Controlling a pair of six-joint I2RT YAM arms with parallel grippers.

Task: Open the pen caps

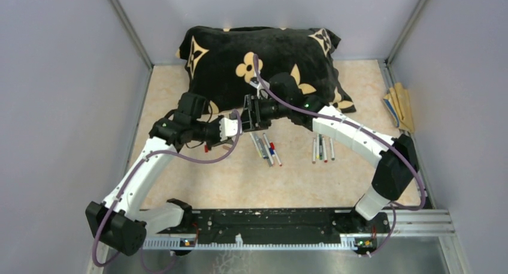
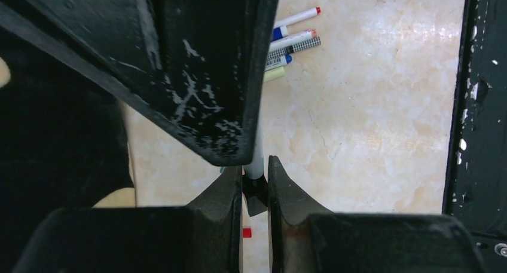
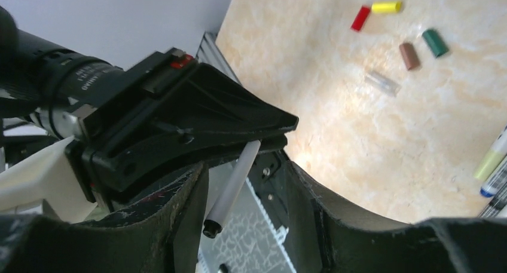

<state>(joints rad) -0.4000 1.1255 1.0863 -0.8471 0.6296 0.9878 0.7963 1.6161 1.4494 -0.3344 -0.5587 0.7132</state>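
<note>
I should open the pen next, so I need to grab it by its white body (image 2: 257, 153) with my right gripper and leave the black cap (image 2: 256, 192) to my left gripper.
My left gripper (image 1: 237, 126) and right gripper (image 1: 247, 118) meet above the table in front of the pillow. In the left wrist view the left gripper (image 2: 256, 166) is shut on the black cap (image 2: 256, 192) of a pen (image 2: 257, 156). Its white barrel runs up behind one of the right gripper's fingers (image 2: 197, 76). In the right wrist view the right gripper (image 3: 242, 162) is open, jaws wide either side of that pen's barrel (image 3: 236, 183). Loose caps lie on the table: red (image 3: 360, 18), yellow (image 3: 385, 7), green (image 3: 434, 42), brown (image 3: 409, 55), clear (image 3: 381, 82).
Two groups of pens lie on the table (image 1: 266, 148) (image 1: 322, 148). A black pillow with tan flowers (image 1: 263, 64) fills the back. A folded tan cloth (image 1: 400, 106) lies at the right wall. A black rail (image 1: 269, 226) runs along the near edge. Grey walls enclose three sides.
</note>
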